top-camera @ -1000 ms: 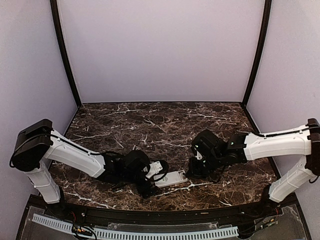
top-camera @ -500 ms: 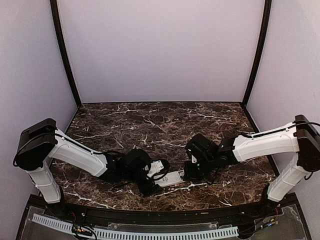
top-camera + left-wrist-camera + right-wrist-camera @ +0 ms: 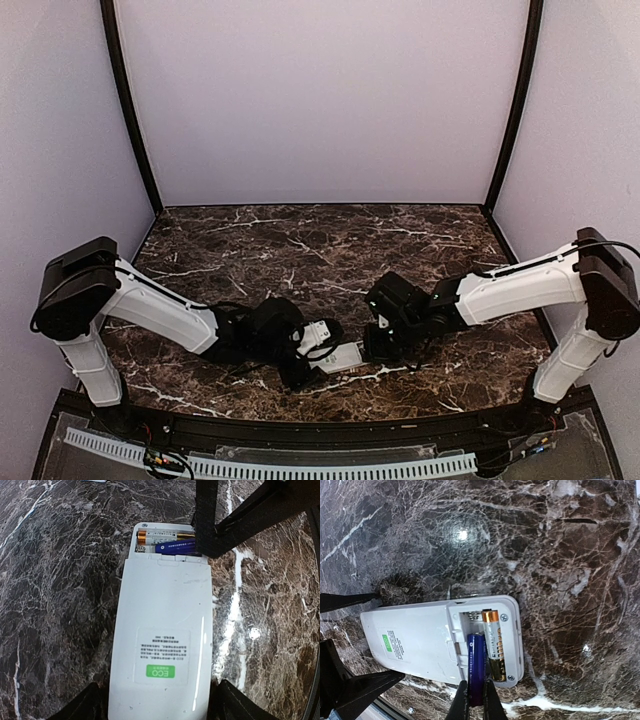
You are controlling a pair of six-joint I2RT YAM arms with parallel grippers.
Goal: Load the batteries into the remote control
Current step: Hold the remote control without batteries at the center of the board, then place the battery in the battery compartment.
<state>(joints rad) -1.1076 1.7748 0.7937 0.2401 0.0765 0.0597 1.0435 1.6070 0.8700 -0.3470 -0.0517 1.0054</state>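
Observation:
The blue battery has its far end in the slot and would rest partly there, so it is now time to open my right gripper.
The remote control lies back up on the marble, with a green label and its battery bay open at the far end. One gold battery sits in the bay. My right gripper is shut on a blue battery, whose far end lies in the slot beside the gold one. My left gripper is open and straddles the remote's label end, one finger close along each side; I cannot tell if they touch. Seen from above, the remote lies between the left gripper and the right gripper.
The dark marble table has a black raised rim along its near edge and plain walls on the other three sides. Both arms meet low over the front middle. The right gripper's black fingers reach over the bay.
The right arm has moved left and brought the blue battery over the remote's open bay. The left jaws have narrowed around the remote's other end.

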